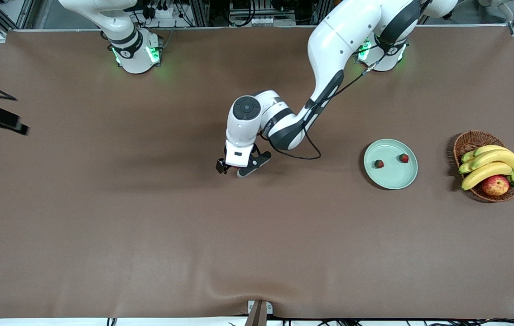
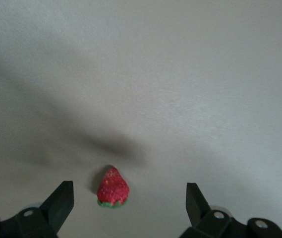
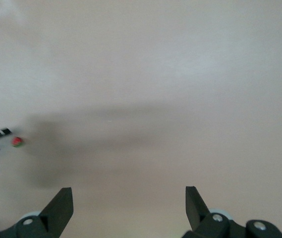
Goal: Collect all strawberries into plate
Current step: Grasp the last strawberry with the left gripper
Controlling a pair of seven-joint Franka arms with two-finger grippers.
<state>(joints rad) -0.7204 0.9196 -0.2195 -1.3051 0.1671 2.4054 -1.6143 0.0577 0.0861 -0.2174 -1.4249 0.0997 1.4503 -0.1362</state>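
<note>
In the left wrist view my fingers are above the red strawberry between them, so my left gripper lowers next, and only then closes on the strawberry.
Two strawberries lie in the mint-green plate toward the left arm's end of the table. Another strawberry, red with a green top, lies on the brown table near its middle. My left gripper hangs open low over this berry, which sits between the fingertips, closer to one of them and touching neither. The right wrist view shows the same strawberry small and far off. My right gripper is open and empty, high above bare table.
A brown wicker basket with bananas and a red-yellow apple stands beside the plate, at the left arm's end of the table. The left arm's cable loops just above the cloth between the gripper and the plate.
</note>
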